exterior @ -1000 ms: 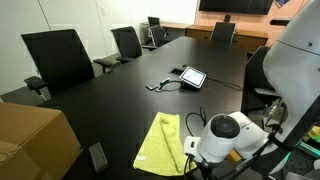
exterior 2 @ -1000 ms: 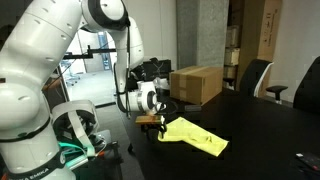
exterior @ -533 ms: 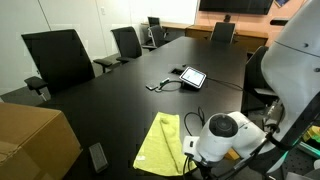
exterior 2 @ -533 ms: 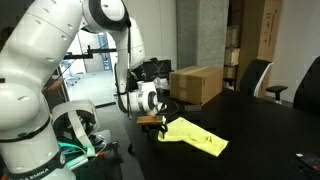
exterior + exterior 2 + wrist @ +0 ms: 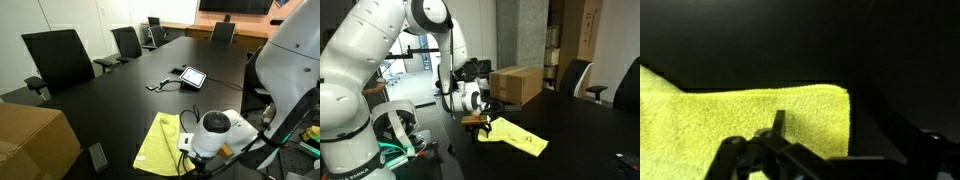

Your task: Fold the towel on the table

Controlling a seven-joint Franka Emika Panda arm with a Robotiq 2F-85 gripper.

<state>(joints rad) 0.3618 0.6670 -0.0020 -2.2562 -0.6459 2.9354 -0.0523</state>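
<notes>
The yellow towel (image 5: 160, 140) will be grabbed next by its corner edge nearest the robot base, my gripper's fingers straddling its edge, to fold that corner over the rest.
A yellow towel (image 5: 160, 140) lies flat on the black table (image 5: 120, 100) near its edge; it also shows in the other exterior view (image 5: 516, 135). My gripper (image 5: 480, 122) hangs low over the towel's end nearest the robot base. In the exterior view from behind the arm, the white wrist (image 5: 212, 132) hides the fingers. In the wrist view the towel (image 5: 740, 120) fills the lower left, its corner edge at the middle. The gripper (image 5: 835, 140) is open, one finger over the towel and the other over bare table, straddling the towel's edge.
A cardboard box (image 5: 30, 135) stands on the table near the towel, also in the other exterior view (image 5: 515, 82). A tablet (image 5: 192, 76) with a cable lies mid-table. A small black device (image 5: 97, 155) lies by the box. Office chairs (image 5: 58, 58) ring the table.
The wrist has shifted a little further over the towel's end. The towel has not moved.
</notes>
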